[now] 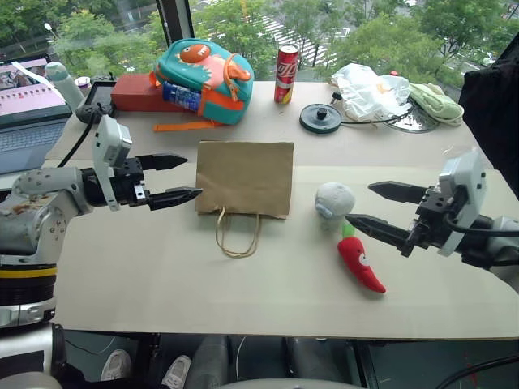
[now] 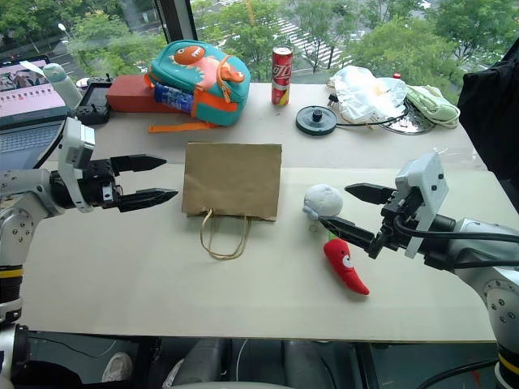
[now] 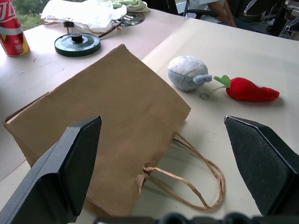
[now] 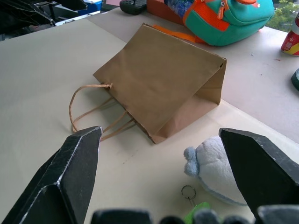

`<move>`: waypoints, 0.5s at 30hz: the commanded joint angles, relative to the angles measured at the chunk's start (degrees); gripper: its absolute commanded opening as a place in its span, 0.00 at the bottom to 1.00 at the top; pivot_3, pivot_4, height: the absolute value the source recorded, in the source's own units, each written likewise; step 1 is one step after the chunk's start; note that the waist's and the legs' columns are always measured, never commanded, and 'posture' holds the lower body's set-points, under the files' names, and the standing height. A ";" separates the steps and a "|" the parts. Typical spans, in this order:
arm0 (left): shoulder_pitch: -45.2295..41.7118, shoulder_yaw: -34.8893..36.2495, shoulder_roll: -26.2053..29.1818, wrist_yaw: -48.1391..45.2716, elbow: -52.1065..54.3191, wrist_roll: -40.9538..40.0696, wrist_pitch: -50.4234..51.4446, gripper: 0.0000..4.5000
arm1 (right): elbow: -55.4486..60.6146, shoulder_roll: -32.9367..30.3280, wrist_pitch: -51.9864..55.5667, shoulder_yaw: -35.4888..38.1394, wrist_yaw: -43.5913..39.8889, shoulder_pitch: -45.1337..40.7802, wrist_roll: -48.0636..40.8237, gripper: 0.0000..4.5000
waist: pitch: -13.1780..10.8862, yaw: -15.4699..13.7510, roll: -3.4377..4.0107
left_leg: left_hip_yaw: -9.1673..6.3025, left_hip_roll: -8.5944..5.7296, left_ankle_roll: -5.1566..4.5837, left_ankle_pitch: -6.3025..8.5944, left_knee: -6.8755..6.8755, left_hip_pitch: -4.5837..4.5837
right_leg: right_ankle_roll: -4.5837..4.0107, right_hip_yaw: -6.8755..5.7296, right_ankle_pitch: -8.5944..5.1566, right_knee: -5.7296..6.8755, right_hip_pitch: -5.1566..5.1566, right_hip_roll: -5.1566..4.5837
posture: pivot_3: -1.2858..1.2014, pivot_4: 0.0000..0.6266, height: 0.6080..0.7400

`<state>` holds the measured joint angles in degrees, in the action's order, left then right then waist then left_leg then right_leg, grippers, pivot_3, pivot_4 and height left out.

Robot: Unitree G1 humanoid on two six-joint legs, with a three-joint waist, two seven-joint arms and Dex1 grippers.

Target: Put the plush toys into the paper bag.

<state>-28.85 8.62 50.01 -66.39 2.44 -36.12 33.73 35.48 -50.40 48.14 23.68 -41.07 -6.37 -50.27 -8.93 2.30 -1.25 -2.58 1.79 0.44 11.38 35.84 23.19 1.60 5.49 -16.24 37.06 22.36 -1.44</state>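
Note:
The paper bag [image 1: 244, 177] lies flat and wide, so my left gripper will next grab it by the upper cord handle [image 1: 258, 237] looping off its edge.
The brown paper bag [image 1: 244, 177] lies flat on the table's middle, its cord handles [image 1: 238, 233] trailing toward me. To its right lie the plush toys: a pale-grey fuzzy ball [image 1: 334, 200] and, just in front of it, a red chili pepper [image 1: 360, 262] with a green stem. My left gripper [image 1: 174, 178] hovers open just left of the bag, fingers pointing at it, nothing between them. My right gripper [image 1: 375, 207] hovers open just right of the two toys, its lower finger [image 1: 379, 230] close above the chili's stem. The right wrist view shows the bag [image 4: 161, 79] and the grey ball [image 4: 216, 170].
At the back stand a teal-and-orange backpack [image 1: 203, 79], a red box [image 1: 140, 93], a red can [image 1: 285, 74], a black disc [image 1: 320, 117], a white plastic bag [image 1: 369, 89] and a pale green cloth [image 1: 434, 101]. A laptop [image 1: 28, 113] sits far left.

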 commanded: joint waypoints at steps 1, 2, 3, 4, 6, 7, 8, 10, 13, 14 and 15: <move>-0.20 0.23 0.39 -1.18 1.22 0.13 -1.06 1.00 | 1.35 -1.09 -0.43 2.21 0.44 -0.85 -1.11 0.99 | 0.00 0.02 0.00 | 0.00 0.00 0.00 0.00 0.00 0.00 | 0.00 0.00 0.00 0.00 0.00 0.00 | 0.52 0.24 0.99; -0.21 -0.41 0.46 -1.82 0.78 0.81 -1.72 1.00 | 1.46 -1.09 -0.39 2.24 0.66 -0.69 -1.23 0.99 | 0.00 0.02 0.00 | 0.00 0.00 0.00 0.00 0.00 0.00 | 0.00 0.00 0.00 0.00 0.00 0.00 | 0.52 0.24 0.99; -0.26 -1.55 0.40 -2.56 -0.27 2.45 -3.55 1.00 | 1.67 -1.06 -0.33 2.22 0.92 -0.39 -1.24 0.99 | 0.00 0.01 0.00 | 0.00 0.00 0.00 0.00 0.00 -0.01 | 0.00 0.00 0.00 0.01 0.00 0.00 | 0.52 0.24 0.99; -0.31 -2.27 0.34 -3.04 -1.00 3.56 -4.81 1.00 | 1.84 -1.06 -0.30 2.23 1.10 -0.16 -1.28 0.99 | 0.00 0.00 0.00 | 0.00 0.00 0.00 0.00 0.00 -0.01 | -0.01 0.00 0.00 0.01 0.00 0.00 | 0.52 0.24 0.99; -0.48 -5.02 -0.17 -4.44 -4.34 8.71 -11.98 1.00 | 2.25 -1.00 -0.08 2.03 1.60 0.01 -1.76 0.99 | 0.00 -0.04 0.00 | 0.00 -0.01 0.00 0.00 0.00 -0.02 | -0.04 0.01 0.02 0.01 -0.01 0.00 | 0.52 0.24 0.99; -1.32 -6.33 -1.02 -4.36 -7.03 11.71 -16.92 1.00 | 2.52 -1.02 0.11 1.99 1.86 0.02 -2.16 0.99 | 0.00 -0.09 0.00 | 0.00 -0.01 0.00 0.00 0.00 -0.03 | -0.06 0.00 0.03 0.01 -0.02 0.00 | 0.52 0.24 0.99; -2.56 -7.71 -2.01 -4.14 -10.11 14.57 -21.59 1.00 | 2.82 -1.08 0.40 2.03 2.19 -0.05 -2.67 0.99 | 0.00 -0.15 0.00 | 0.01 -0.01 0.00 0.00 0.00 -0.03 | -0.07 0.01 0.04 0.01 -0.02 0.00 | 0.52 0.24 0.99; -4.86 -9.80 -3.96 -4.93 -16.11 19.06 -31.82 1.00 | 3.66 -1.20 0.96 2.28 2.67 0.16 -3.76 0.99 | 0.00 -0.32 0.00 | 0.02 -0.02 0.00 0.00 0.02 -0.02 | -0.21 0.01 0.13 0.01 -0.02 0.00 | 0.52 0.24 0.99; -8.14 -12.98 -6.29 -6.28 -25.20 25.62 -49.28 1.00 | 5.21 -1.29 1.74 2.61 3.64 0.89 -5.88 0.99 | 0.00 -0.70 0.00 | 0.01 -0.03 0.00 0.00 0.04 0.03 | -0.38 0.00 0.22 -0.01 -0.01 -0.01 | 0.52 0.24 0.99; -9.06 -13.82 -6.84 -6.76 -27.82 27.15 -54.16 1.00 | 5.59 -1.32 1.92 2.68 3.98 1.09 -6.45 0.99 | 0.00 -0.86 0.00 | 0.01 -0.03 0.00 0.00 0.04 0.04 | -0.39 0.00 0.23 -0.02 0.00 0.00 | 0.52 0.24 0.99; -10.19 -14.56 -7.60 -6.41 -30.90 28.88 -59.53 1.00 | 6.01 -1.34 2.04 2.74 4.32 1.38 -6.96 0.99 | 0.00 -0.95 0.00 | 0.02 -0.03 0.00 0.00 0.03 0.04 | -0.41 0.00 0.24 -0.04 0.00 -0.01 | 0.52 0.24 0.99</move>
<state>-37.17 -5.19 42.94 -72.56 -24.72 -10.45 -15.36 39.49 -51.17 49.88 24.37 -37.46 -5.22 -55.42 -8.93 1.36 -1.25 -2.56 1.76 0.43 11.38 35.87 23.25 1.17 5.49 -15.99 37.02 22.36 -1.45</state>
